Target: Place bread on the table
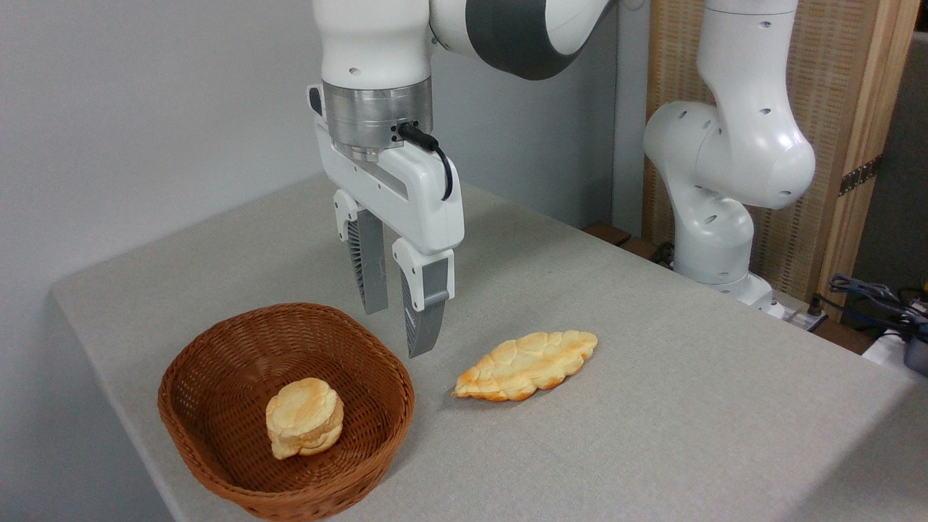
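I need to put the bread (304, 418) on the tabletop, grabbing its sides next.
The bread (304, 418), a small round golden bun with a cracked crust, lies inside the brown wicker basket (217, 464) at the front left of the table (652, 406). My gripper (397, 333) hangs open above the basket's far right rim, behind and to the right of the bun. Nothing is between its fingers. It is well clear of the bun.
A longer flat leaf-shaped golden bread (528, 365) lies on the cloth just right of the basket. The arm's white base (718, 239) stands at the table's back right edge. Cables (870, 297) lie beyond the right edge.
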You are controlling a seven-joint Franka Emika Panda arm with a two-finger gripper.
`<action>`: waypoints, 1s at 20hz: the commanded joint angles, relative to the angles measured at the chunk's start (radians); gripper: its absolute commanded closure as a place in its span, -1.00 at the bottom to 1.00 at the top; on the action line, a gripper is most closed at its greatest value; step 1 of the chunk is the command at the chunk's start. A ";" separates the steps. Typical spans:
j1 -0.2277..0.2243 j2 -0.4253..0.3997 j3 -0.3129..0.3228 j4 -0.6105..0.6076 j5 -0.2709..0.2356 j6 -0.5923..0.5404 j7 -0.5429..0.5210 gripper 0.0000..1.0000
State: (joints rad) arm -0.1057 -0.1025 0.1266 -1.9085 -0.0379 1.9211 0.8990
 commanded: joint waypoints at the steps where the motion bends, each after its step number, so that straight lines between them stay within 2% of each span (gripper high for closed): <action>1: 0.001 -0.008 0.010 0.002 0.006 -0.004 0.003 -1.00; 20: 0.001 -0.005 0.007 0.002 0.004 -0.016 0.004 -1.00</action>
State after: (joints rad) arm -0.0984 -0.1046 0.1282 -1.9085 -0.0379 1.9193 0.8991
